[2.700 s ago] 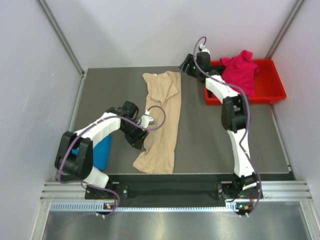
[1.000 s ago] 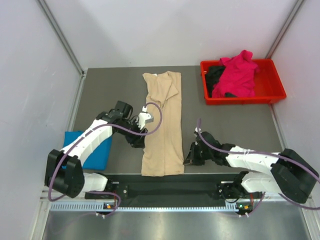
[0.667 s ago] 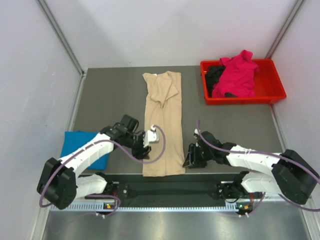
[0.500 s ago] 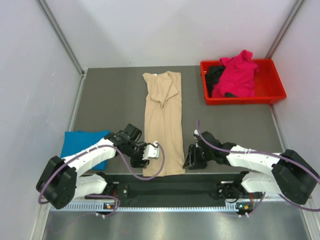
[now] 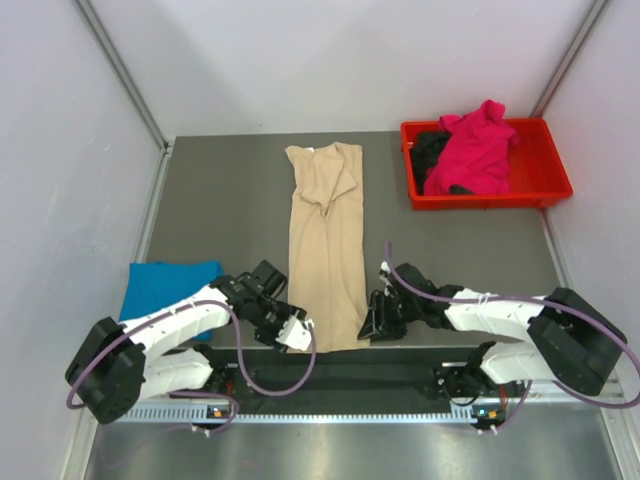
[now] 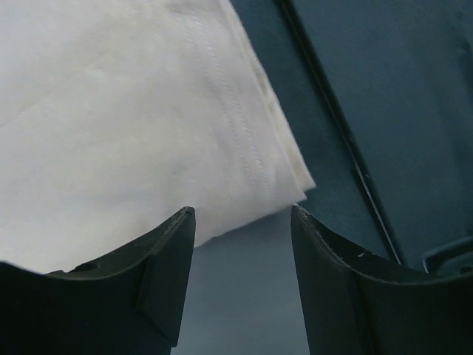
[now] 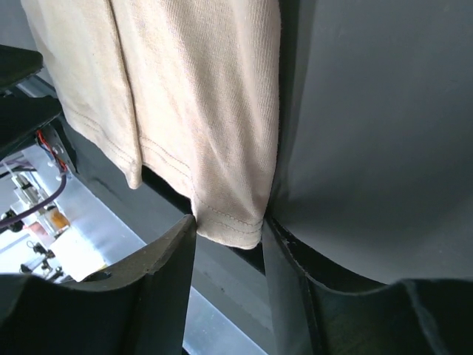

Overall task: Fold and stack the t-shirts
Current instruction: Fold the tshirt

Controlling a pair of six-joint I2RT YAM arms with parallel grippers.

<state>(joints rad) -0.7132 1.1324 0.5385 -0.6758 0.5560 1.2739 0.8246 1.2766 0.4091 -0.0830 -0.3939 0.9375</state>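
Note:
The hem corner lies between my right gripper's fingers, and closing now would catch the beige-tan t-shirt. My right gripper closes on the hem corner next.
The beige-tan t-shirt (image 5: 325, 250) lies as a long narrow strip down the middle of the table, its hem at the near edge. My left gripper (image 5: 298, 335) is open at the hem's near-left corner; in the left wrist view (image 6: 240, 216) the cloth (image 6: 133, 111) lies just ahead of the fingertips, with bare table between them. My right gripper (image 5: 366, 325) is closing at the near-right corner; in the right wrist view (image 7: 229, 225) the hem corner (image 7: 233, 222) sits between the fingertips. The blue t-shirt (image 5: 165, 285) lies folded at the left. The magenta t-shirt (image 5: 475, 150) and black t-shirt (image 5: 428, 148) sit in the tray.
The red plastic tray (image 5: 480, 201) stands at the back right. The table's near edge and the metal rail (image 7: 89, 251) run just under the shirt's hem. Grey walls close in the sides and back.
My right arm has swung from the tray to the shirt's near-right corner. My left gripper has slid down the shirt's left edge to the near-left corner. The shirt's lower part now lies straighter.

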